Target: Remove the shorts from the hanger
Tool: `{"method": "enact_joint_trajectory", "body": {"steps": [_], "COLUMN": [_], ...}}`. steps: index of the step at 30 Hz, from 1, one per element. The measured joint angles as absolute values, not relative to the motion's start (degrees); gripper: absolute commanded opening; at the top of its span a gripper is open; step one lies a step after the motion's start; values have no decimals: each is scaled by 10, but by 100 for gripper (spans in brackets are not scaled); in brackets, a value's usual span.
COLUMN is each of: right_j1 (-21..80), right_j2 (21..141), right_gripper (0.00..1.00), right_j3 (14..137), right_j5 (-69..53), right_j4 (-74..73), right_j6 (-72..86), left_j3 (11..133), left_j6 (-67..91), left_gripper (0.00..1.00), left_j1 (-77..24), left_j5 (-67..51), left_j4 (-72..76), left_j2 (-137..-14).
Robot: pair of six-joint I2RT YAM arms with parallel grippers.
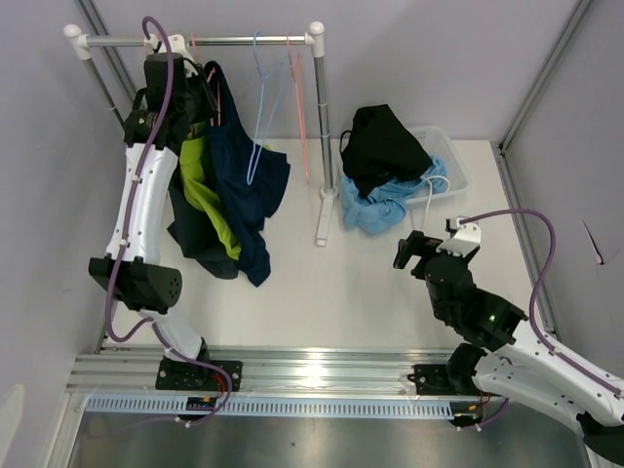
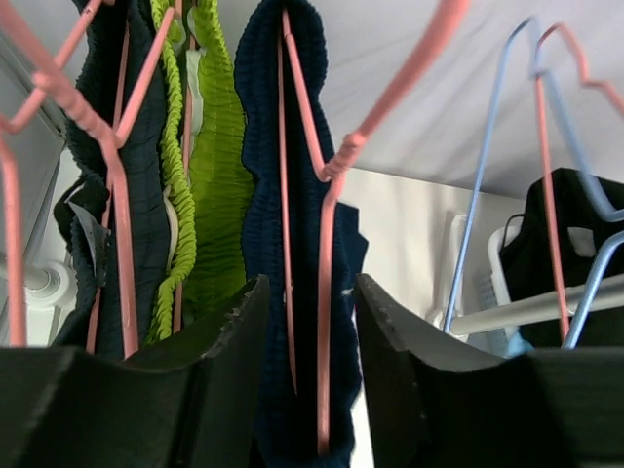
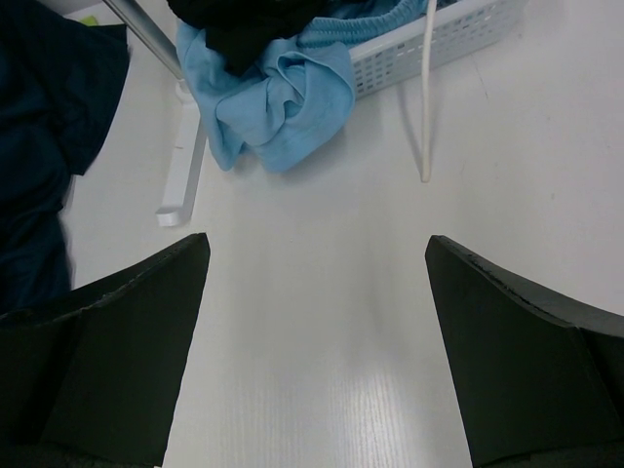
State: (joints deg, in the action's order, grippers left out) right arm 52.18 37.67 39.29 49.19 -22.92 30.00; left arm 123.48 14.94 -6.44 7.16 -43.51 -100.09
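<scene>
My right gripper needs to pull the shorts off next, so it should grab the navy shorts by the free-hanging leg end (image 1: 257, 261), away from the pink hanger.
Three shorts hang on pink hangers at the left of the rail: navy shorts (image 1: 249, 166), lime green shorts (image 1: 200, 180) and dark blue-green shorts (image 1: 200, 249). My left gripper (image 1: 207, 93) is up by the rail. In the left wrist view it (image 2: 312, 283) is closing, its jaws narrowed either side of the navy shorts (image 2: 263, 146) and their pink hanger (image 2: 327, 292). The lime green shorts (image 2: 210, 166) and dark blue-green shorts (image 2: 97, 117) hang to the left. Black shorts (image 1: 385, 141) and light blue shorts (image 1: 390, 205) lie at the basket. My right gripper (image 1: 414, 252) (image 3: 317, 244) is open and empty above the table.
The rail (image 1: 244, 41) also carries an empty blue hanger (image 1: 258, 107) and an empty pink hanger (image 1: 297, 97). The rack's right post (image 1: 319, 136) stands mid-table. A white basket (image 1: 450, 161) (image 3: 439, 44) sits at the back right, with a white hanger (image 3: 426, 97) beside it.
</scene>
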Motion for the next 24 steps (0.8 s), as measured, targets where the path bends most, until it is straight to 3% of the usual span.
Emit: {"method": "enact_joint_trajectory", "body": {"steps": [3, 4, 12, 17, 24], "right_j1": [522, 522, 526, 587, 724], "right_j2": [383, 386, 395, 419, 592], "right_gripper": [99, 99, 99, 99, 100], "right_j3": [393, 393, 394, 413, 542], "right_j5": [493, 493, 492, 509, 540], "right_j4": [-229, -229, -224, -193, -55], "right_j6": [300, 300, 295, 257, 163], "left_j3": [1235, 1235, 1245, 1308, 1354], "left_j6": [151, 154, 151, 152, 162], "left_gripper": [5, 1, 0, 0, 0], "left_j1": [-62, -62, -62, -62, -62], "left_j5": [69, 69, 68, 55, 39], "left_j4": [-432, -429, -426, -488, -517], "left_j2": [-1014, -1018, -1027, -1030, -992]}}
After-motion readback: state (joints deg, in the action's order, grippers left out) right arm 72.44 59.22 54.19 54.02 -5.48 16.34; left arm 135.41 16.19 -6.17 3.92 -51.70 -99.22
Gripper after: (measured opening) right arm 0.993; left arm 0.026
